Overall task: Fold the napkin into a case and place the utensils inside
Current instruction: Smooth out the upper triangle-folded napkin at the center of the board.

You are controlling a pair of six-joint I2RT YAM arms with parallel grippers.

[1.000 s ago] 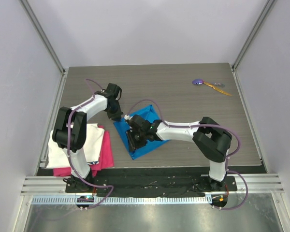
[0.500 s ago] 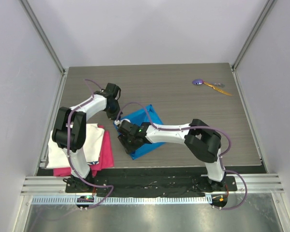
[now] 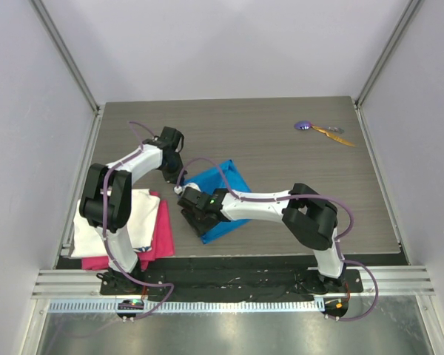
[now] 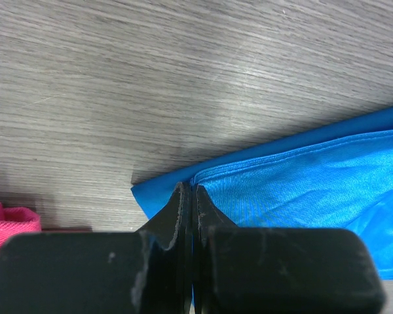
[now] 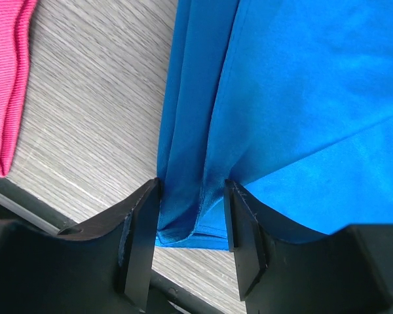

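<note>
The napkin's loose fold at its near corner, opposite my left gripper's corner, is the part my right gripper will grab next. This will turn the napkin (image 3: 223,185) over evenly for the case.
The bright blue napkin (image 3: 223,185) lies partly folded on the table between the arms. My left gripper (image 3: 175,174) is shut on its far left corner; in the left wrist view the fingertips (image 4: 188,195) are pressed together on the napkin's (image 4: 301,176) hem. My right gripper (image 3: 195,212) is at the napkin's near left edge, open, its jaws (image 5: 191,203) standing on either side of a loose fold of the napkin (image 5: 301,85). The two utensils lie at the far right: the purple-headed one (image 3: 303,126) and the orange-yellow one (image 3: 333,134).
A white cloth (image 3: 107,225) lies on a pink cloth (image 3: 163,231) at the near left, next to the napkin. The pink cloth shows in the right wrist view (image 5: 6,78) and the left wrist view (image 4: 6,222). The table's front edge is close behind my right gripper.
My right gripper has moved left along the napkin toward its near left edge. The napkin has hardly changed on its right side. The left gripper has hardly moved.
</note>
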